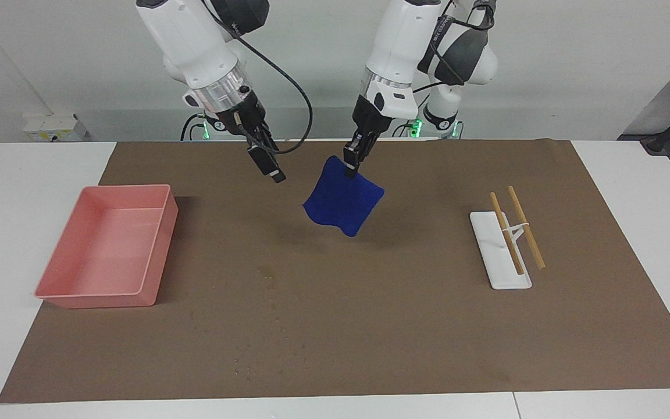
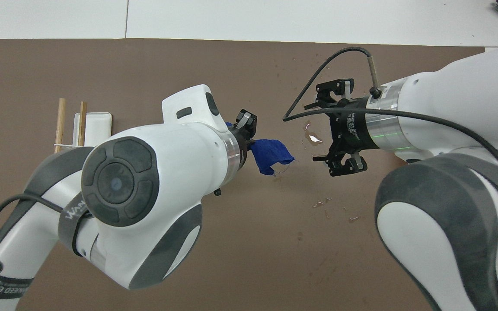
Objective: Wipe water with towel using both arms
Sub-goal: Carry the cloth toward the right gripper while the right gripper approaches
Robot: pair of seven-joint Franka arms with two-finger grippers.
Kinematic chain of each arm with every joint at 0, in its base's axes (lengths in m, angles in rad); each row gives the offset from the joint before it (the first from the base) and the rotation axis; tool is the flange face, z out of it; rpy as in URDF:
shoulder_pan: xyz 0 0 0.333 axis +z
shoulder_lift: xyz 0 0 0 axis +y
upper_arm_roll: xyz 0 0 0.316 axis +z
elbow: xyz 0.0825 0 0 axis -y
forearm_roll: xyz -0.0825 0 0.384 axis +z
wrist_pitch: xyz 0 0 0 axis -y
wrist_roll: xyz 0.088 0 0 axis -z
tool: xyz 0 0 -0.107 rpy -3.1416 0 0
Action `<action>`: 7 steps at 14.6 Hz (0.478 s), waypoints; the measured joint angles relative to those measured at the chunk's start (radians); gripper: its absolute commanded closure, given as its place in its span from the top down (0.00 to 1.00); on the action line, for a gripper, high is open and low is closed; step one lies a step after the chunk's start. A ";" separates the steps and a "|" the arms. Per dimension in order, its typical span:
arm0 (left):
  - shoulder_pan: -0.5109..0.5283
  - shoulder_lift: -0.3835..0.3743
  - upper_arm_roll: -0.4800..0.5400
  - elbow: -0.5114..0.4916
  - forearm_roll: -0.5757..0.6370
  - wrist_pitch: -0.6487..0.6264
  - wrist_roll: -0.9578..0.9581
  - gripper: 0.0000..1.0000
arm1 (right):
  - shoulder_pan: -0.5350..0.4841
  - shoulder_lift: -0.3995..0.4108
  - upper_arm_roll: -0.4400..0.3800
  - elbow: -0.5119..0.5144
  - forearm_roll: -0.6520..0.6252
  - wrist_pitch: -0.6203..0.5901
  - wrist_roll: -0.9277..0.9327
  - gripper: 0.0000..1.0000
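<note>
The blue towel should wipe the water puddle [image 2: 314,138] with both arms, so my right gripper should grab the towel by its loose hanging end [image 2: 282,155] next.
A blue towel [image 1: 344,203] hangs in the air from my left gripper [image 1: 351,169], which is shut on its top corner over the middle of the brown mat. The towel also shows in the overhead view [image 2: 271,155], under the left gripper [image 2: 247,124]. My right gripper [image 1: 273,170] hangs beside it, toward the right arm's end, open and empty; its fingers stand wide apart in the overhead view [image 2: 323,128]. A small water puddle [image 2: 314,138] with scattered drops lies on the mat, seen as damp spots [image 1: 266,272] in the facing view, farther from the robots than both grippers.
A pink tray [image 1: 96,299] stands at the right arm's end of the mat. A white towel rack [image 1: 501,256] with two wooden bars [image 1: 526,227] stands toward the left arm's end, also in the overhead view [image 2: 93,127]. The brown mat [image 1: 370,349] covers the white table.
</note>
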 measured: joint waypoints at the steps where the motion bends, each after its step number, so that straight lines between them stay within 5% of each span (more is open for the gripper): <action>1: -0.010 0.001 0.000 0.000 0.000 0.018 -0.040 0.00 | 0.008 0.004 0.000 0.000 0.000 0.007 0.021 0.99; 7: -0.070 0.015 -0.001 0.001 0.000 0.136 -0.220 0.00 | 0.009 0.012 -0.003 -0.001 0.034 -0.041 0.139 0.99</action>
